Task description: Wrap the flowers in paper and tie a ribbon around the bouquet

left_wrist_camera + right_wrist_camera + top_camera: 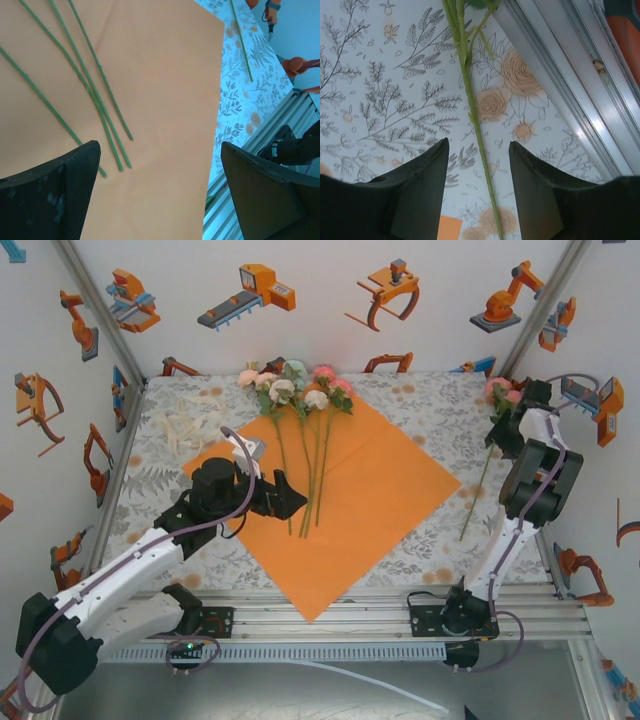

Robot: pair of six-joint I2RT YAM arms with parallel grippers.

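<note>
I need to grip the pink flower next with my right gripper by its stem (pixel 474 112), just past the branching (pixel 465 56). This leaves the flower's head free, so I can lay the flower beside the others for wrapping.
The orange paper (pixel 385 480) lies flat like a diamond on the tablecloth. Several flowers (pixel 290 390) rest on it, heads at the far side, stems (pixel 90 85) running toward me. They lie loose on the sheet, not as a bouquet. My left gripper (pixel 290 495) is open well above the paper (pixel 165 75), near the stem ends, fingers wide (pixel 160 147) and empty. One pink flower (pixel 500 390) lies at the far right on the cloth. My right gripper (pixel 503 432) straddles its stem (pixel 470 100), jaws open (pixel 479 142) and not touching it. The ribbon (pixel 190 427) lies heaped at the far left.
The printed enclosure walls stand close on the left, right and back. An aluminium rail (pixel 400 605) runs along the near table edge, and another rail (pixel 560 85) lies just right of the lone stem. Bare tablecloth (pixel 440 405) lies between the paper and the right gripper.
</note>
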